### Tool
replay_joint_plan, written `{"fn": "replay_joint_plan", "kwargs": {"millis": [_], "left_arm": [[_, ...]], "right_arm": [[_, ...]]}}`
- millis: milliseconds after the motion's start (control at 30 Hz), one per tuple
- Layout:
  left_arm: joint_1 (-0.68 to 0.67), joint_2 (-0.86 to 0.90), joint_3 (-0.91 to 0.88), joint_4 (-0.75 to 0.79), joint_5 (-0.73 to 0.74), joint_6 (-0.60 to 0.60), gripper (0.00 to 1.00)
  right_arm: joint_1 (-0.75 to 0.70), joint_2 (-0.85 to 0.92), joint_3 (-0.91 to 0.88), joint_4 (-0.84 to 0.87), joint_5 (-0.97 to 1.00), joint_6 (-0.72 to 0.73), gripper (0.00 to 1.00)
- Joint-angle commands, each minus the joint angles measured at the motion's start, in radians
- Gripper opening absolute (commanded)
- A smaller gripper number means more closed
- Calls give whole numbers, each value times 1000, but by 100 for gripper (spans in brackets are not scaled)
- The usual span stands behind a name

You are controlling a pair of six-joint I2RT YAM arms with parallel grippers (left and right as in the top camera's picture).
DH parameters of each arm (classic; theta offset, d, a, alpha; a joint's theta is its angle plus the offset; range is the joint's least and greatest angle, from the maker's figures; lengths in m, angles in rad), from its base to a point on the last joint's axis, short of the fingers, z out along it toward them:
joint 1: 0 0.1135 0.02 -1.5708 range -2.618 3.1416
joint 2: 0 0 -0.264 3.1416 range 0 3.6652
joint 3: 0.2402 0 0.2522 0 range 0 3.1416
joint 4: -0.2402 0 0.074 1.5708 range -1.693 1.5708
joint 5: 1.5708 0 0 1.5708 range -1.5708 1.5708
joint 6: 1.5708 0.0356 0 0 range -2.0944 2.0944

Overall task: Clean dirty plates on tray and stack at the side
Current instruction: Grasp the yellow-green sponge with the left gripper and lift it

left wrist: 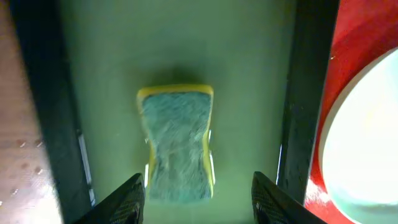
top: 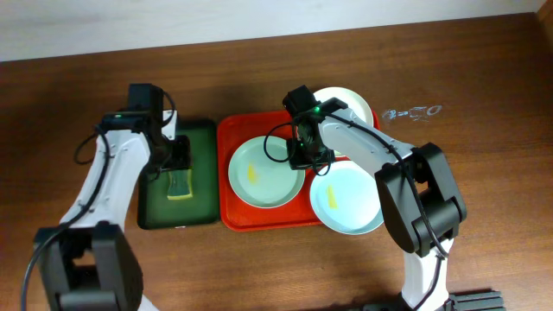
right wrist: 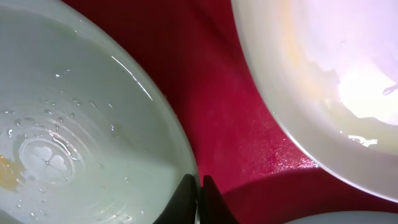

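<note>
The yellow-edged sponge has a narrow middle that my left gripper needs to reach and grab across. Its bottom then stays free to clean the dirty plate.
The orange-red tray [top: 235, 130] holds a pale mint plate [top: 263, 177] with a yellow smear on its left half. A second mint plate [top: 347, 200] with a smear lies at the tray's right front. A white-cream plate [top: 356, 104] lies at the back right. My right gripper [top: 304, 155] is shut on the right rim of the left mint plate [right wrist: 74, 143]. In the right wrist view its fingers [right wrist: 199, 190] pinch that rim over the red tray [right wrist: 217, 93], with the white plate [right wrist: 323, 81] beside. My left gripper [left wrist: 199, 193] is open, just above a sponge [left wrist: 177, 143].
The yellow-edged sponge [top: 179, 183] lies in a dark green tray [top: 155, 207] left of the red tray. A small clear object [top: 415, 112] lies on the wooden table at the back right. The left wrist view also shows the red tray [left wrist: 354, 56] and a plate rim [left wrist: 367, 155].
</note>
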Motion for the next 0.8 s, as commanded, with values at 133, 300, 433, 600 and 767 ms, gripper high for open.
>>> {"fn": "replay_joint_plan", "kwargs": {"millis": [133,300,433,600,767], "left_arm": [[-13,137,-11,1,-53,59,56],[-13,156,-19,2,-56,56,49],[-14,156,-23,14,-86,56,46],[-14,156,-50,52,-86,56,57],[-14,157,-80,92,-81,56,28]], "right_arm": [[5,5,-9,-1,13,13,4],[5,5,-9,-2,13,13,4],[5,5,-9,-4,13,13,4],[5,5,-9,-4,13,13,4],[5,5,-9,-4,13,13,4]]}}
